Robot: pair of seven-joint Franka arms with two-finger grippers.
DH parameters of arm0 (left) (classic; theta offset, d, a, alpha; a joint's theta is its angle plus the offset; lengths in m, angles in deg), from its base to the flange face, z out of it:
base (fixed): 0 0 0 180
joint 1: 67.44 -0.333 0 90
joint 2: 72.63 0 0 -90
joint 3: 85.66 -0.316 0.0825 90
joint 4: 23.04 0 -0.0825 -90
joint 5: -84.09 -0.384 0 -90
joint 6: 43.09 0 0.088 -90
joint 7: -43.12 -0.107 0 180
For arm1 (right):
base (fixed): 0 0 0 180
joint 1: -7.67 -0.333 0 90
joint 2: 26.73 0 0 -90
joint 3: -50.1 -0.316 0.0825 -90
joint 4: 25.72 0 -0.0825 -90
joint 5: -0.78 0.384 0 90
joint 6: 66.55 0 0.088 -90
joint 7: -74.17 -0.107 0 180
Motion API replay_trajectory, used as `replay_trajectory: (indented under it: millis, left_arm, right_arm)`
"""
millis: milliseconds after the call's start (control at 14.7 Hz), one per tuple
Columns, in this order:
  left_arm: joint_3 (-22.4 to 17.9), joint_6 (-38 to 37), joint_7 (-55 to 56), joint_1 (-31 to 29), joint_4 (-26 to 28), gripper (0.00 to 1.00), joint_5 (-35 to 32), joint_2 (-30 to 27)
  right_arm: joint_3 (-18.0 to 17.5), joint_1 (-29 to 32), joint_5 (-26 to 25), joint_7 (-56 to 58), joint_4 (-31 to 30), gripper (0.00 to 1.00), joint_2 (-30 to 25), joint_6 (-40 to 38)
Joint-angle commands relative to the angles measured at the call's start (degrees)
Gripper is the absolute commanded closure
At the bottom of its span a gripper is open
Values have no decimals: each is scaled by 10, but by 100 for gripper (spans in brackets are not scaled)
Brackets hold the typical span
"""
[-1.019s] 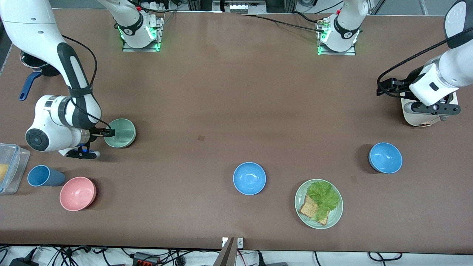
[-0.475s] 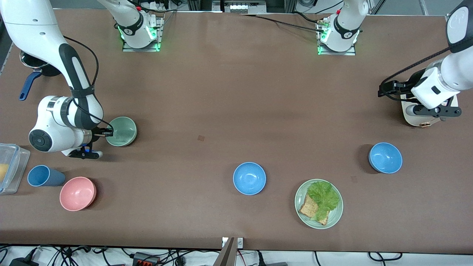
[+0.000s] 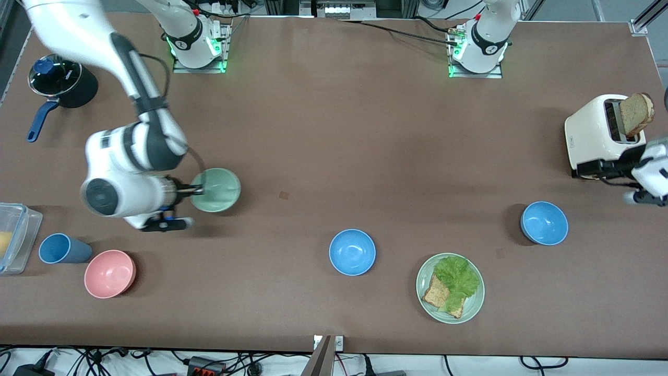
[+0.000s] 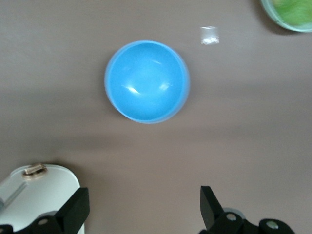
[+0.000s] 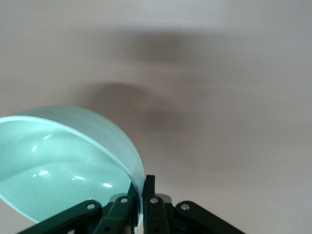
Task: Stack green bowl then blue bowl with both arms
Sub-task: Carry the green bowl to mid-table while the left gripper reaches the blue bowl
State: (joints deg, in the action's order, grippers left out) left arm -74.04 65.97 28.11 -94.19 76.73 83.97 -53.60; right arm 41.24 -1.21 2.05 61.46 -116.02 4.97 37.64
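The left gripper grabs the blue bowl by its rim (image 3: 529, 207) next, to stack it into the pale green bowl (image 3: 216, 190).
My right gripper (image 3: 194, 192) is shut on the rim of the pale green bowl (image 3: 216, 190) and holds it tilted above the table toward the right arm's end. In the right wrist view the fingers (image 5: 150, 187) pinch the bowl's wall (image 5: 63, 165). The blue bowl (image 3: 544, 223) sits on the table toward the left arm's end. My left gripper (image 3: 600, 168) hangs open and empty over the table between the toaster and this bowl. In the left wrist view the bowl (image 4: 146, 81) lies ahead of the spread gripper (image 4: 141, 209).
A second blue bowl (image 3: 352, 252) sits mid-table. A green plate (image 3: 472, 308) with lettuce and bread is beside it. A white toaster (image 3: 592, 133) holds a bread slice. A pink bowl (image 3: 109, 273), blue cup (image 3: 60, 248), clear box (image 3: 21, 230) and dark pot (image 3: 65, 81) stand at the right arm's end.
My right gripper has lifted the green bowl and carried it toward the table's middle. My left arm has moved off the toaster toward the table's edge, uncovering it.
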Motion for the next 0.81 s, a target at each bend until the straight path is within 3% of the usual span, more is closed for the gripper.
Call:
replay_trajectory:
  millis: [0, 136, 204, 543, 747]
  left_arm:
    - [7, 71, -4, -6, -23, 0, -47, 70]
    - [7, 105, -2, -5, -25, 0, -48, 99]
    - [8, 116, -2, -5, -26, 0, -49, 110]
    - [8, 157, -5, -2, -51, 0, -50, 161]
    - [7, 199, -17, -3, -53, 6, -52, 182]
  right_arm:
    - [5, -81, 42, -76, 7, 100, 18, 18]
    - [5, -105, 144, -84, 7, 100, 33, 46]
    - [5, -120, 164, -84, 7, 100, 41, 52]
    - [9, -218, 143, -176, 6, 100, 70, 107]
    - [8, -231, 135, -213, 2, 100, 83, 109]
